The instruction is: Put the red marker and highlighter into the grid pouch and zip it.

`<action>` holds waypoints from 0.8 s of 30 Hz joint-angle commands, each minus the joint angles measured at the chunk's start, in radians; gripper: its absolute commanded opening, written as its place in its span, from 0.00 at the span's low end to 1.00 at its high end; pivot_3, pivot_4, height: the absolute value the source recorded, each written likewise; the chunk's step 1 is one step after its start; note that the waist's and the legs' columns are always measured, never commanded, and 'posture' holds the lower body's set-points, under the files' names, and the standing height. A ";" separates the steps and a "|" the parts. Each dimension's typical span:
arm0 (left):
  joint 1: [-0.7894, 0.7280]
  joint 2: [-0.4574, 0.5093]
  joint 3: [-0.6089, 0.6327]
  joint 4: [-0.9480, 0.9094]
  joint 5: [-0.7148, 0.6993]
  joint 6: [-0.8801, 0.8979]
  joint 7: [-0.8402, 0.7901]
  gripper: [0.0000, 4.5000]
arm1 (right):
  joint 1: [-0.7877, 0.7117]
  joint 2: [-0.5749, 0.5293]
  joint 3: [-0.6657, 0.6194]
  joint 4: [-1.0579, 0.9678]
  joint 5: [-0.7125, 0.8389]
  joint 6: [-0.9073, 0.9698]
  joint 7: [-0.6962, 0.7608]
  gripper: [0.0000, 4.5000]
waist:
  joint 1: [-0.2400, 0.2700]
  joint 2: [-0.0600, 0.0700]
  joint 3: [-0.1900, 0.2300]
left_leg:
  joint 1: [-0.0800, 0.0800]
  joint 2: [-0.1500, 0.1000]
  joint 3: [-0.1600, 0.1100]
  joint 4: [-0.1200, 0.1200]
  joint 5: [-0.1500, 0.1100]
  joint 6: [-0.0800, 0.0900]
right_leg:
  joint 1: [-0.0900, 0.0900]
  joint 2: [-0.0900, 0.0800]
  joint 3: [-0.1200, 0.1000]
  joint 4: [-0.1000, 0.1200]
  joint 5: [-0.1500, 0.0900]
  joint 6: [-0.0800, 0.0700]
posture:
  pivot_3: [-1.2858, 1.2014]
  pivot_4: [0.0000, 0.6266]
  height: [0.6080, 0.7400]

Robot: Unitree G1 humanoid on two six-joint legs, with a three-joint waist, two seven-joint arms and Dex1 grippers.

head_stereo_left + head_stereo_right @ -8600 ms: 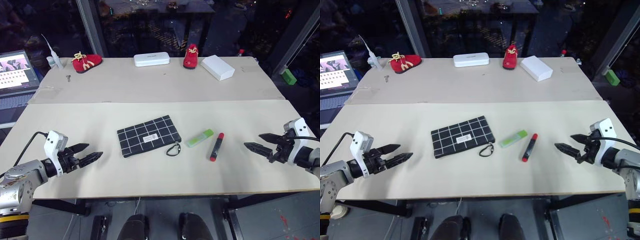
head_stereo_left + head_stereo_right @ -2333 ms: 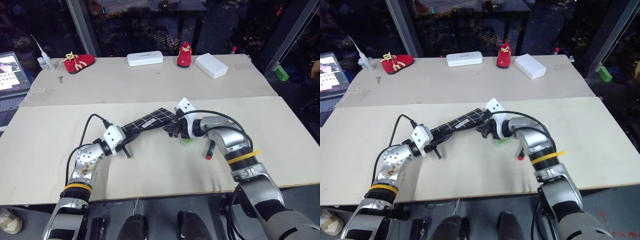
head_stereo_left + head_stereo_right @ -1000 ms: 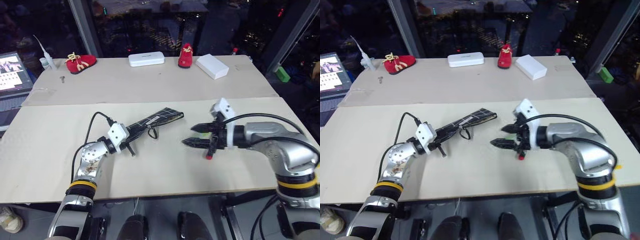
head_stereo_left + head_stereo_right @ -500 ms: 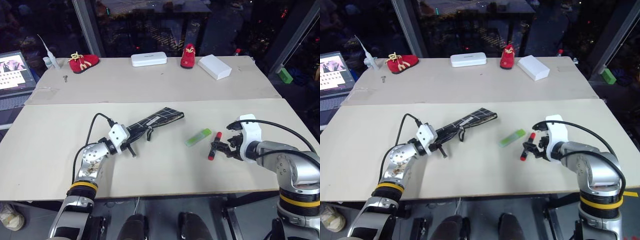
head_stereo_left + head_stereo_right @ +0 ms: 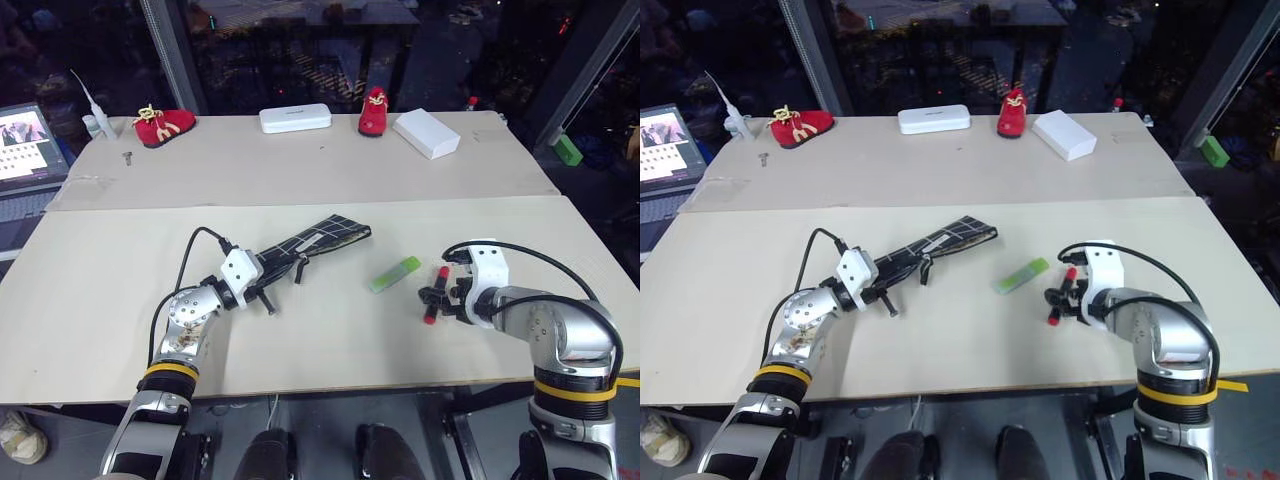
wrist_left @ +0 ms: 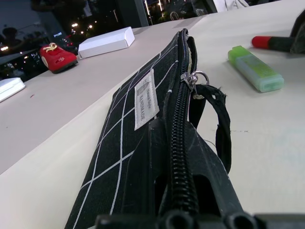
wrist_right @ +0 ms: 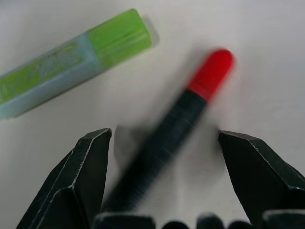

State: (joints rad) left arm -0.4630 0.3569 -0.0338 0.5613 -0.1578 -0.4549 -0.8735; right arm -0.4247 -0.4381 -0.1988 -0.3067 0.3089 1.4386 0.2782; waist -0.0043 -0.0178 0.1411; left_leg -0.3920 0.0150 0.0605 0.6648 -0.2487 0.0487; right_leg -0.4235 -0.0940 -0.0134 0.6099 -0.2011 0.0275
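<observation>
The right gripper's fingers are low on either side of the marker's black section (image 5: 437, 290) (image 7: 162, 143), close to the table, so the right gripper needs to close on the marker.
My left gripper (image 5: 258, 273) is shut on the near end of the grid pouch (image 5: 318, 240), holding it tilted on its edge above the table. In the left wrist view the zipper slider (image 6: 195, 78) sits partway along with its dark loop pull (image 5: 300, 268) hanging down, and the pouch mouth gapes beyond it. The light-green highlighter (image 5: 396, 274) lies on the table to the right of the pouch. Just right of it lies the red marker (image 5: 436, 294). My right gripper (image 7: 163, 134) points down over the marker, open, one finger on each side of its black section, not gripping.
At the table's far edge stand a white oblong case (image 5: 295, 118), a white box (image 5: 427, 133) and two small red shoes (image 5: 160, 124) (image 5: 374, 110). A laptop (image 5: 25, 140) sits off the far left corner. Bare tabletop (image 5: 330, 330) lies in front of the pens.
My right gripper has swung from near the pouch out to the right, tipped downward and sunk over the red marker. The left gripper and the pouch have stayed put.
</observation>
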 commanded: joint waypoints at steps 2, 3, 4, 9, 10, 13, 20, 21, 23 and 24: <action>-0.001 -0.003 0.012 -0.012 -0.005 -0.025 0.015 0.00 | 0.017 -0.005 0.040 0.018 -0.018 -0.050 -0.011 0.88 | -0.006 0.000 0.000 | 0.001 0.000 0.000 0.000 0.000 0.000 | 0.001 0.000 0.000 0.000 0.000 0.000 | 0.52 0.24 1.00; 0.000 -0.003 0.012 -0.014 -0.005 -0.026 0.016 0.00 | 0.029 -0.013 0.052 0.018 -0.025 -0.062 -0.011 0.88 | -0.008 -0.001 0.000 | 0.001 0.000 0.000 0.000 0.000 0.000 | 0.001 0.000 0.000 0.000 0.000 0.000 | 0.52 0.24 1.00; 0.001 -0.003 0.012 -0.014 -0.005 -0.026 0.018 0.00 | 0.040 -0.010 0.048 0.019 -0.029 -0.070 -0.014 0.82 | -0.009 -0.001 -0.001 | 0.001 0.000 0.000 0.000 0.000 0.000 | 0.001 0.000 0.000 0.000 0.000 0.000 | 0.52 0.24 1.00; 0.003 -0.001 0.014 -0.017 -0.006 -0.027 0.022 0.00 | 0.082 -0.015 0.048 0.016 -0.045 -0.116 -0.023 0.49 | -0.008 -0.002 -0.002 | 0.002 0.000 0.000 0.000 0.000 0.000 | 0.002 0.000 0.000 0.000 0.000 0.000 | 0.52 0.24 1.00; 0.002 -0.001 0.014 -0.016 -0.005 -0.027 0.023 0.00 | 0.085 -0.015 0.046 0.019 -0.048 -0.123 -0.026 0.41 | -0.008 -0.002 -0.002 | 0.002 0.000 0.000 0.000 0.000 0.000 | 0.002 0.000 0.000 0.000 0.000 0.000 | 0.52 0.24 1.00; -0.003 0.000 0.014 -0.012 -0.005 -0.027 0.023 0.00 | 0.091 -0.032 0.048 0.038 -0.066 -0.156 -0.026 0.17 | -0.008 -0.003 -0.002 | 0.002 0.000 0.000 0.000 0.000 0.000 | 0.002 0.000 0.000 0.000 0.000 0.000 | 0.52 0.24 1.00; -0.014 0.001 -0.002 -0.003 -0.001 -0.026 0.001 0.00 | 0.072 -0.167 0.114 0.067 -0.087 -0.295 0.070 0.10 | -0.005 -0.004 -0.003 | 0.003 0.000 0.001 0.000 0.000 0.000 | 0.003 -0.001 0.001 -0.001 0.000 0.000 | 0.52 0.24 1.00; -0.015 0.001 -0.005 -0.003 -0.002 -0.026 -0.005 0.00 | 0.059 -0.188 0.120 0.066 -0.091 -0.358 0.089 0.10 | -0.003 -0.004 -0.003 | 0.002 -0.001 0.001 0.000 0.000 0.000 | 0.003 -0.001 0.001 -0.001 0.000 0.001 | 0.52 0.24 1.00; -0.017 0.002 -0.008 -0.001 -0.001 -0.025 -0.015 0.00 | 0.027 -0.235 0.145 0.065 -0.136 -0.532 0.115 0.10 | -0.003 -0.004 -0.003 | 0.000 -0.001 0.001 0.000 0.000 0.000 | 0.000 -0.001 0.001 -0.001 0.000 0.001 | 0.52 0.24 1.00; -0.019 0.002 -0.009 0.001 -0.001 -0.025 -0.018 0.00 | 0.017 -0.255 0.163 0.065 -0.162 -0.600 0.123 0.10 | -0.006 -0.004 -0.002 | 0.000 -0.001 0.001 0.000 0.000 0.000 | 0.000 -0.001 0.001 -0.001 0.000 0.001 | 0.52 0.24 1.00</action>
State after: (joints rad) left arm -0.4599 0.3592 -0.0402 0.5678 -0.1577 -0.4592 -0.8823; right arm -0.3625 -0.6584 -0.0389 -0.2103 0.1944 0.9861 0.3805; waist -0.0101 -0.0218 0.1386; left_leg -0.3922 0.0144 0.0611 0.6649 -0.2489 0.0490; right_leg -0.4241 -0.0939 -0.0125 0.6090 -0.2018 0.0286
